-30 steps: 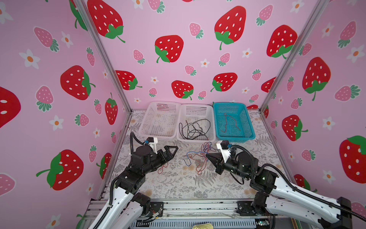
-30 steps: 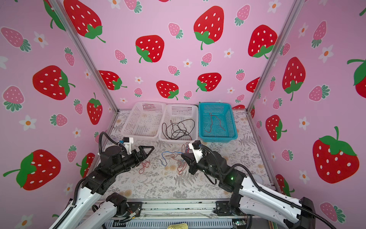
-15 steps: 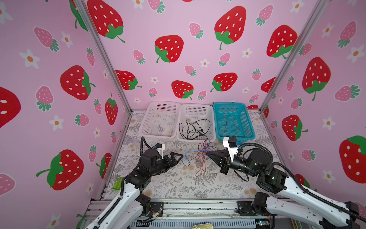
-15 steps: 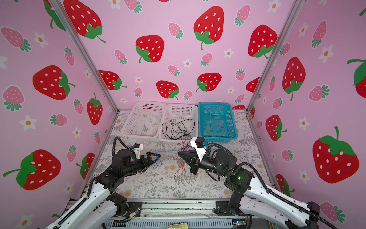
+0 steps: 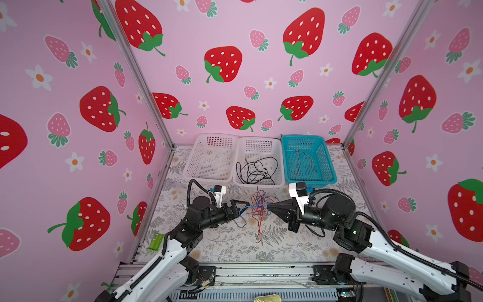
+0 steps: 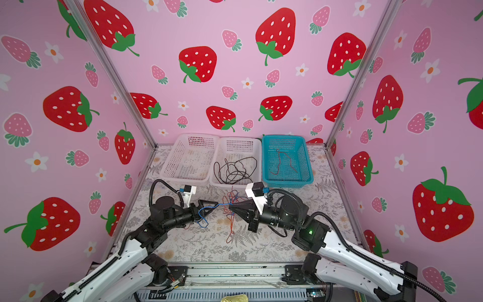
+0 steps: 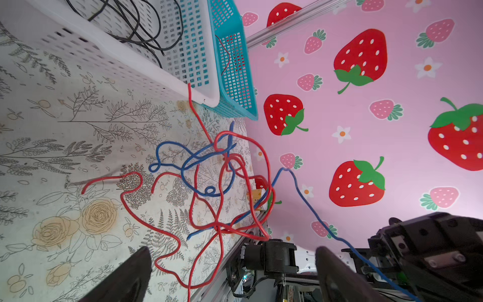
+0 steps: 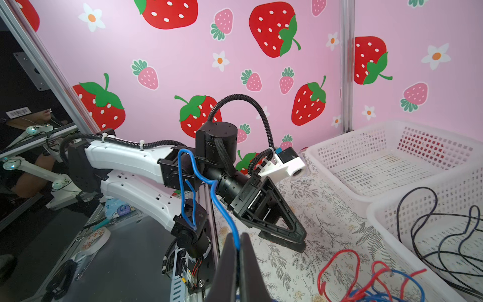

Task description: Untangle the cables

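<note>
The left gripper grabs the red cable on the tangle's side nearest it next, clear of the blue cable, to pull them apart.
The cables are a red and blue tangle hanging partly off the floral mat between both grippers. My right gripper is shut on a blue cable, held level above the mat. That cable stretches left and loops down by my left gripper. In the left wrist view, the left gripper is open with nothing between its fingers; the tangle lies ahead and the blue cable passes one finger.
Three baskets stand at the back: an empty white basket, a white basket holding black cables, and a teal basket holding a red cable. A green packet lies at the mat's left edge.
The right gripper has risen and turned level, lifting the blue cable and part of the tangle off the mat. The left gripper has moved right toward it, staying open.
</note>
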Available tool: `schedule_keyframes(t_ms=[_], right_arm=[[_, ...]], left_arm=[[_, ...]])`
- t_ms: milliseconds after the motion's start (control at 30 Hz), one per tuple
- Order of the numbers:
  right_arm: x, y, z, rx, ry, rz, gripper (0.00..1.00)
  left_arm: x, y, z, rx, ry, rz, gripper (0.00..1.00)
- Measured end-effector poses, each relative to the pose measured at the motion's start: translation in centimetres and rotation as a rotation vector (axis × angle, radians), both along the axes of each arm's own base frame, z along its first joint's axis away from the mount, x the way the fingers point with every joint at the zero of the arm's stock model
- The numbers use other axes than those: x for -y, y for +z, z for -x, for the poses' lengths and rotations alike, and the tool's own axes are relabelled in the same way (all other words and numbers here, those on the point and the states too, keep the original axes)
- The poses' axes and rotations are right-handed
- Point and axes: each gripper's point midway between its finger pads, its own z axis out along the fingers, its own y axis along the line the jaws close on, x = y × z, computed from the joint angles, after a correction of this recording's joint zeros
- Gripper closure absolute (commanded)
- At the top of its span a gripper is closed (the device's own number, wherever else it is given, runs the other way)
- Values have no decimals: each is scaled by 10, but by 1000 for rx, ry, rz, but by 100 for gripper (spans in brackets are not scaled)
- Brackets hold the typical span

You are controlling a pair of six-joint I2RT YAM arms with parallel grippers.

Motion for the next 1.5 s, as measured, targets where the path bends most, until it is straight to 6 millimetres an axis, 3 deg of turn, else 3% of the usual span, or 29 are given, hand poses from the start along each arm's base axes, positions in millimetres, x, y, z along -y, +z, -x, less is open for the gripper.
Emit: schedule_keyframes(t_ms=[300,1067,1200,1333,1500], right_arm=[[-1,6,8,-10,48,-26,100],[-10,3,16,-45,117,-34,100],[-11,-1,16,-51,118,-27,100],[-11,1,16,-48,119,-33,100],[-11,1,18,-51,132,-33,100]], left_arm=[[12,-21,5,-59,-49,-43,5],[18,-8,0,-9,-41,-37,5],[20,-4,-3,6,-40,-35,25],[23,-10,-6,-4,-44,-55,35],[22,-16,-6,-17,-42,-78,56]])
